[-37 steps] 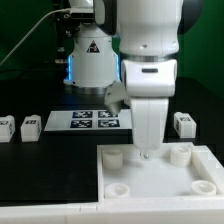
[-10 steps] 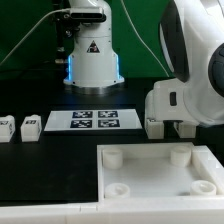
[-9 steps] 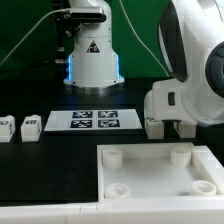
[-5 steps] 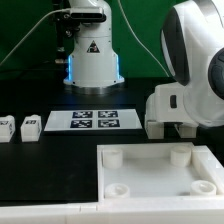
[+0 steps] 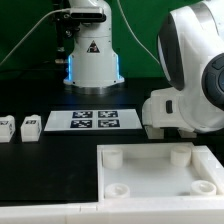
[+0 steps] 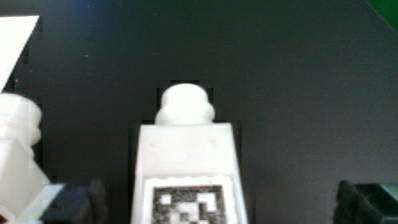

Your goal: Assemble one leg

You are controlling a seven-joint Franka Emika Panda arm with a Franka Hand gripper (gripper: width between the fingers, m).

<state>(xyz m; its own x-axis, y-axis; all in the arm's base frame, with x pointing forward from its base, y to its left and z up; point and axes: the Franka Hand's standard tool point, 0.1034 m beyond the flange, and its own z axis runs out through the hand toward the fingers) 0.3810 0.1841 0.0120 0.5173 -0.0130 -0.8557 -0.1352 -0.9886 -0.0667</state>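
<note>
My fingers are low around the leg's tagged block (image 6: 185, 190) in the wrist view and should close.
In the wrist view a leg (image 6: 189, 160) lies on the black table, a white block with a round peg (image 6: 185, 103) at its far end and a black-and-white tag (image 6: 191, 198) on its upper face. My gripper (image 6: 221, 203) is open. Its dark fingertips (image 6: 71, 200) stand either side of the leg with gaps, and the leg sits nearer one finger. A second leg (image 6: 18, 135) lies beside it. In the exterior view two more legs (image 5: 30, 125) sit at the left. There the arm's white body (image 5: 190, 90) hides part of the leg under it.
The large white tray-like piece (image 5: 150, 182) with round corner sockets lies at the front of the exterior view. The marker board (image 5: 88, 120) lies behind it. A white robot base (image 5: 92, 55) stands at the back. A white edge (image 6: 15, 45) shows in the wrist view.
The arm has left its place over the tray-like piece and gone to the exterior view's right, down over the leg there. In the last second it has shifted only slightly.
</note>
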